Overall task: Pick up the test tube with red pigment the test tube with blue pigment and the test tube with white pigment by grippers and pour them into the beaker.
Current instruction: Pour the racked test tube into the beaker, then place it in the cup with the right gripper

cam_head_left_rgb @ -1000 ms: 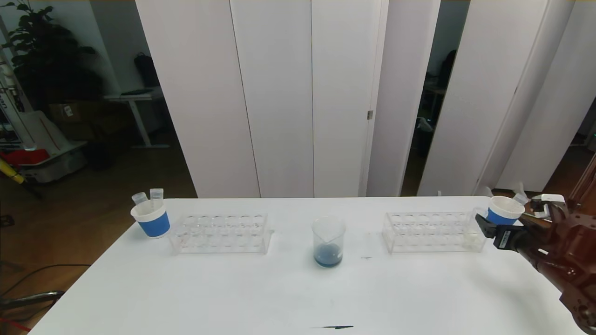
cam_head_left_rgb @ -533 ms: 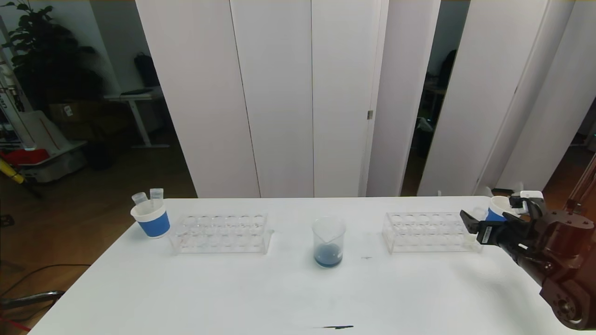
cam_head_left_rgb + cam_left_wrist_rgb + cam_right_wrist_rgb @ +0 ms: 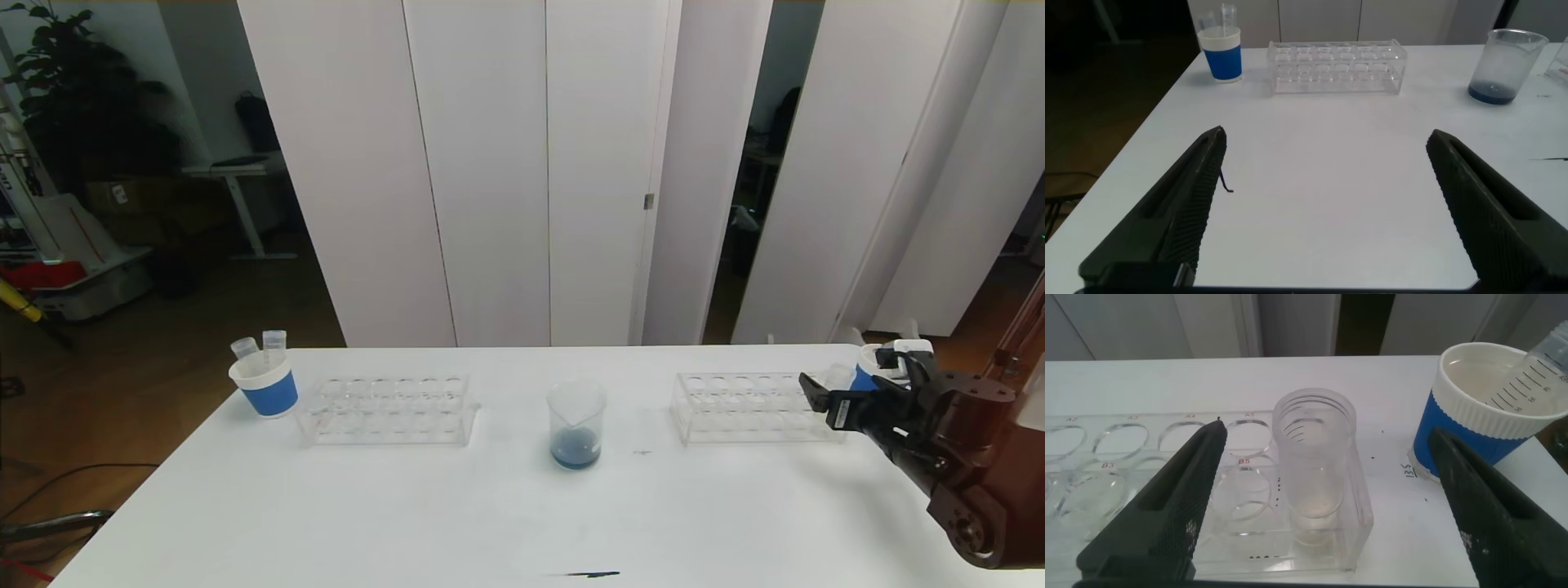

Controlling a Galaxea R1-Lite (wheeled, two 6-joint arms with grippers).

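The test tube with white pigment should be grabbed next by its side below the threaded opening [image 3: 838, 376] with my right gripper. Then it can pour white pigment into the beaker [image 3: 576, 425].
The test tube with white pigment [image 3: 1315, 465] stands in the end hole of the right-hand rack [image 3: 1143, 474], with pale cream liquid at its bottom. My right gripper [image 3: 1327, 433] is open, with one finger on each side of this tube and not touching it. In the head view the right gripper [image 3: 845, 377] is at the right end of that rack [image 3: 751, 407]. The beaker [image 3: 576, 425] stands mid-table with blue liquid at its bottom. My left gripper [image 3: 1327, 137] is open and empty over the near table. No tubes with blue or red pigment are in view.
A blue-banded paper cup [image 3: 1486, 408] holding a tube stands just beyond the right rack. A second cup [image 3: 265, 384] with two tubes and an empty clear rack [image 3: 384, 411] are at the left. A small dark mark [image 3: 592, 574] lies near the table's front edge.
My right gripper has moved left and farther from me to the rack's right end, and its fingers now straddle the white-pigment tube. Nothing else has moved.
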